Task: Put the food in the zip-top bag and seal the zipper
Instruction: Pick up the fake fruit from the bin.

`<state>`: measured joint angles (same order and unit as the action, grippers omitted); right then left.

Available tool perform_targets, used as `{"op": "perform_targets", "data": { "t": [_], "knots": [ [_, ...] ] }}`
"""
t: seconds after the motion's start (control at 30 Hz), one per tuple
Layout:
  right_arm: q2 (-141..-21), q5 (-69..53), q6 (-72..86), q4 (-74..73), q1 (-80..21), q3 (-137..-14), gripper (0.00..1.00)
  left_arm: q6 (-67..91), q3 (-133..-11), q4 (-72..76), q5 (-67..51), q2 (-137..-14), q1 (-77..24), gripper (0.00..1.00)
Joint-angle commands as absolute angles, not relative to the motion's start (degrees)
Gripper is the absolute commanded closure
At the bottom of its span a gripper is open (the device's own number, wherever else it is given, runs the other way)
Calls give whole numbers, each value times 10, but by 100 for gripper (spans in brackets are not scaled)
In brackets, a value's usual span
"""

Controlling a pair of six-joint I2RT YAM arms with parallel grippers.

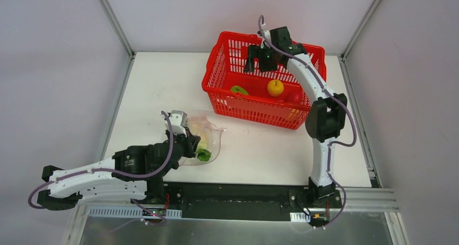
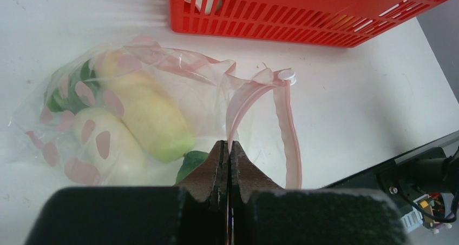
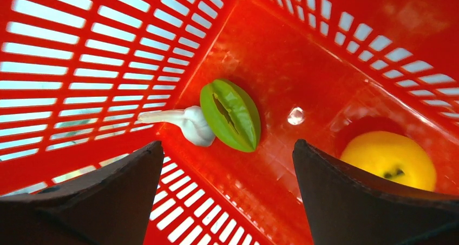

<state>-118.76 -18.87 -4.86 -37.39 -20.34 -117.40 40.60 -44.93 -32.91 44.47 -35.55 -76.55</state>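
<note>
The green piece's other end needs to stay free to go into the zip-top bag [image 1: 208, 134], so my right gripper should next grab the green piece across its sides near the pointed end.
The clear zip-top bag [image 2: 178, 77] lies on the table with pale yellow-green food [image 2: 151, 115], a pale round piece [image 2: 105, 147] and green leaves [image 2: 192, 161] inside. Its pinkish zipper [image 2: 287, 131] loops open at the mouth. My left gripper [image 2: 228, 145] is shut on the zipper strip's near end; in the top view the left gripper [image 1: 190, 142] sits at the bag [image 1: 208, 134]. My right gripper [image 3: 227, 143] hangs open inside the red basket [image 1: 243, 112], above a green piece [image 3: 230, 114], a white piece [image 3: 189, 123] and a yellow ball [image 3: 389, 158].
The basket stands at the back right of the white table [image 1: 162, 88], its near wall [image 2: 281, 15] just beyond the bag. Grey walls close in the sides and back. A black strip [image 1: 238, 193] with the arm bases runs along the near edge.
</note>
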Motion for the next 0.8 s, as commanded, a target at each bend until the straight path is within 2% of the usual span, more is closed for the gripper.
{"op": "perform_targets", "data": {
  "t": [0.0,0.07,0.23,0.43,0.77],
  "knots": [
    [-1242,-221,-101,-418,-216,-1219,6,370,-433,-289,469,-355,-769,100],
    [-1263,-169,-114,-423,-234,-1230,3,370,-438,-296,471,-365,-769,100],
    [-1282,-130,-161,-392,-272,-1211,1,371,-428,-297,463,-373,-769,100],
    [-1305,-152,-178,-378,-285,-1208,5,367,-408,-276,453,-361,-769,100],
    [-1331,-105,-207,-405,-290,-1180,10,358,-391,-268,456,-341,-769,100]
  ]
}}
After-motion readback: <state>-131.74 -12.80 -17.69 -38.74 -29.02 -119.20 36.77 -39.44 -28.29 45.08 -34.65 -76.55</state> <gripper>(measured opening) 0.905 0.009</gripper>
